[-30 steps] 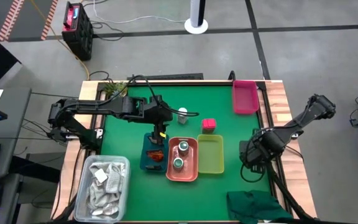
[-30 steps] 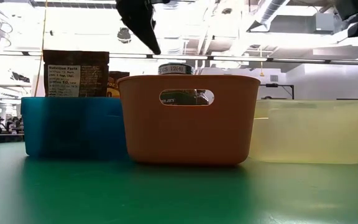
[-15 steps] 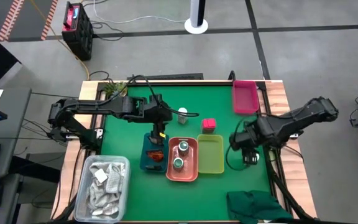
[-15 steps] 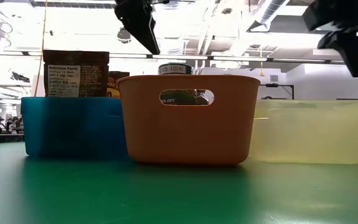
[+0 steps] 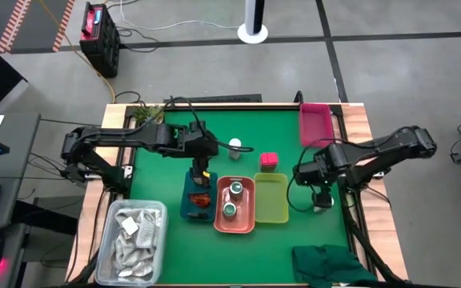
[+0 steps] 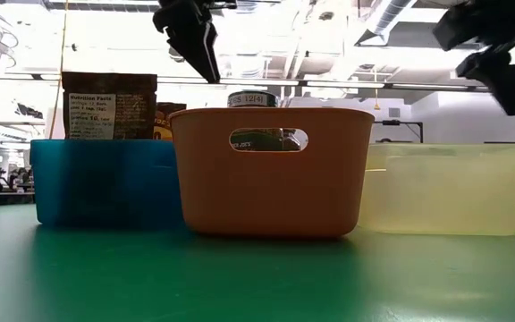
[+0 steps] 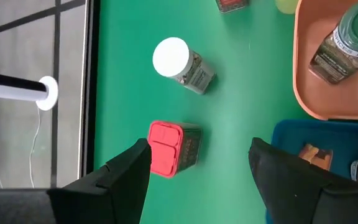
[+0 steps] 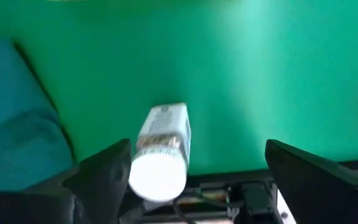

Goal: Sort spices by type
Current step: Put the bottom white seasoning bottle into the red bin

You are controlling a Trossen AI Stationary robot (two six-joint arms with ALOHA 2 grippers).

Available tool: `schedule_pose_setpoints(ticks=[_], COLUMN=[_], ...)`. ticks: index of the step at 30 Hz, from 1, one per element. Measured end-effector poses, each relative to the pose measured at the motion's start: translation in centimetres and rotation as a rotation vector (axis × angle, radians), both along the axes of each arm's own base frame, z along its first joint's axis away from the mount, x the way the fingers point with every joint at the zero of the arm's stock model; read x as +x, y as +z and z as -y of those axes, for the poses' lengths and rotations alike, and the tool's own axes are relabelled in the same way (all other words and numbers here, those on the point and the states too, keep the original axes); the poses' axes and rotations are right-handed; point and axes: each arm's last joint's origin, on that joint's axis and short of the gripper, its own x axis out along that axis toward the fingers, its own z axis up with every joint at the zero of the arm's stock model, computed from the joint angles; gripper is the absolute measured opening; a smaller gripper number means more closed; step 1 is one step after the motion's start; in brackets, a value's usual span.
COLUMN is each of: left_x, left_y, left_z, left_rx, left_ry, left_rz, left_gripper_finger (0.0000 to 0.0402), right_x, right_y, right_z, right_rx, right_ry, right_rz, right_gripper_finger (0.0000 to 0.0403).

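Observation:
My right gripper grips the white-lidded jar by its body just below the lid (image 8: 162,143) next, to sort this spice into the pink tray.
My left gripper (image 5: 202,164) hangs open above the blue tray's (image 5: 184,210) far end. A pink box (image 7: 169,149) lies on the table far below, between its fingers, with a white-lidded jar (image 7: 180,62) beside it. Another pink box (image 5: 269,161) sits by the yellow tray (image 5: 271,198). Dark packets (image 6: 110,105) stand in the blue tray. Two green-lidded jars (image 5: 232,198) stand in the orange tray (image 5: 245,224). My right gripper (image 8: 197,149) points down, open, right of the yellow tray. A second white-lidded jar (image 8: 160,155) shows upright between its fingers. My right gripper has the white-lidded jar's lid end (image 8: 157,177) close beside one finger (image 8: 107,171). I cannot tell whether they touch. The jar is upright over the green table top, along the fingers' line of sight, lid toward the wrist.
A pink tray (image 5: 316,124) sits at the far right corner. A clear bin of white sachets (image 5: 132,232) stands at the near left. A green cloth (image 5: 330,264) lies at the near right. The three trays stand side by side mid-table.
My right gripper has swung from the table's right edge toward the yellow tray, then stopped. My left gripper has stayed nearly still above the blue tray.

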Motion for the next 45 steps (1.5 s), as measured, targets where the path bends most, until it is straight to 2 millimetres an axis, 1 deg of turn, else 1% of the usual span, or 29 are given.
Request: schedule_pose_setpoints(ticks=[4,9,12,17,20,21,23,26,30,35,37,39,41,45], left_x=[-0.7,-1.4,-1.7,-1.5,-1.1,-1.1,-1.2,-2.1,-3.6,-5.9,-6.8,-7.5,-8.1,-9.1], left_y=[0.8,2.2,2.6,2.4,0.7,-0.3,-1.7,-2.4,-1.4,0.2,0.3,0.0,-1.0,-3.2], left_z=[0.0,0.3,0.8,1.8,2.6,2.9,3.3,3.4,3.3,3.1,3.0,3.0,3.0,2.9], left_rx=[-0.003,-0.033,-0.048,-0.066,-0.07,-0.067,-0.063,-0.072,-0.089,-0.096,-0.091,-0.099,-0.115,-0.146], left_ry=[-0.003,-0.016,-0.021,-0.033,-0.064,-0.079,-0.096,-0.091,-0.064,-0.064,-0.057,-0.052,-0.047,-0.03], left_rz=[0.032,0.115,0.144,0.167,0.223,0.221,0.244,0.279,0.348,0.462,0.49,0.555,0.6,0.665], left_gripper_finger=[0.0256,0.0256,0.0256,0.0256,0.0256,0.0256,0.0256,0.0256,0.0256,0.0256,0.0256,0.0256,0.0256,0.0256], right_x=[-0.6,-1.8,-2.2,-2.8,-3.3,-3.5,-3.8,-3.9,-4.0,-4.0,-3.9,-3.8,-3.9,-3.9], right_y=[0.0,0.1,0.2,-0.3,-1.5,-2.0,-2.7,-3.5,-4.6,-6.5,-7.1,-7.6,-8.1,-9.1], right_z=[-1.6,-3.4,-4.3,-5.5,-5.9,-6.0,-6.1,-6.0,-5.9,-5.8,-5.7,-5.4,-5.1,-4.6], right_rx=[-0.012,-0.098,-0.124,-0.123,-0.139,-0.147,-0.156,-0.161,-0.164,-0.151,-0.14,-0.14,-0.145,-0.116], right_ry=[0.009,0.023,0.018,-0.003,-0.002,0.0,-0.002,-0.001,0.006,0.021,0.012,0.001,0.005,0.019], right_rz=[-0.02,-0.011,0.005,0.015,-0.006,-0.015,-0.025,-0.03,-0.035,-0.023,-0.008,-0.01,-0.025,-0.041], right_gripper_finger=[0.0376,0.0373,0.0373,0.0373,0.0373,0.0373,0.0373,0.0373,0.0373,0.037,0.0365,0.0356,0.0338,0.0283])
